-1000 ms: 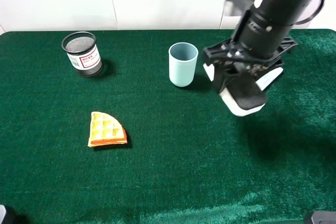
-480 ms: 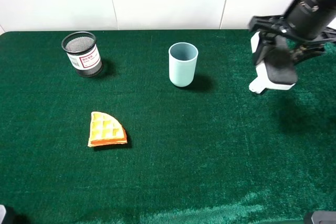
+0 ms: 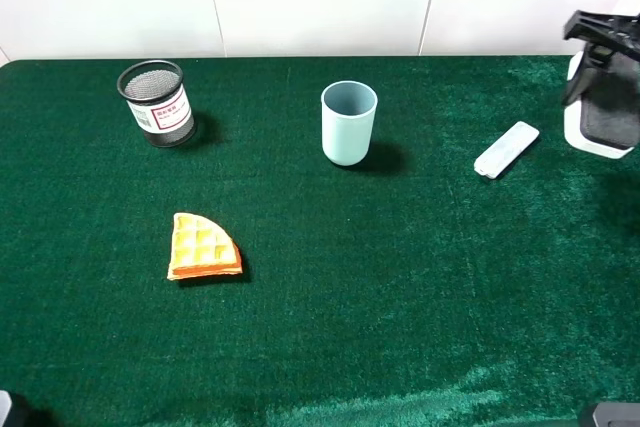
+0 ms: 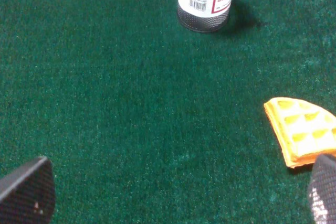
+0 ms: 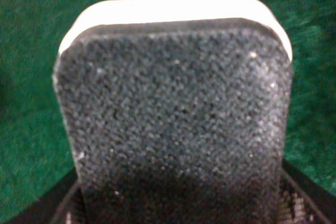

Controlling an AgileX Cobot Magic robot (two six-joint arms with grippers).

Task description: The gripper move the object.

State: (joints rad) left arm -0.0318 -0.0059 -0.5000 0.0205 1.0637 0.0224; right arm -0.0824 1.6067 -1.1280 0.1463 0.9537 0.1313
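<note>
The eraser (image 3: 605, 117) is hanging above the green cloth in the exterior view. It is too early to release it, so my right gripper will keep holding it and should lower it about 12 cm first.
My right gripper (image 3: 600, 69) is at the far right edge of the exterior view, above the green cloth, shut on the eraser block (image 3: 612, 119). The block has a black felt face and a white base. In the right wrist view the eraser (image 5: 173, 114) fills the picture, held between the jaws at its lower end. My left gripper (image 4: 176, 198) is open and empty, high over the cloth near the waffle; it does not show in the exterior view.
A slim pale-blue case (image 3: 506, 150) lies left of the held eraser. A pale-blue cup (image 3: 348, 122) stands mid-table. A black mesh pen holder (image 3: 157, 104) stands at back left, and an orange waffle wedge (image 3: 203, 246) lies in front of it.
My right gripper has carried the eraser from beside the cup to the far right edge of the table. The pale-blue case it had covered now shows. Nothing else moved.
</note>
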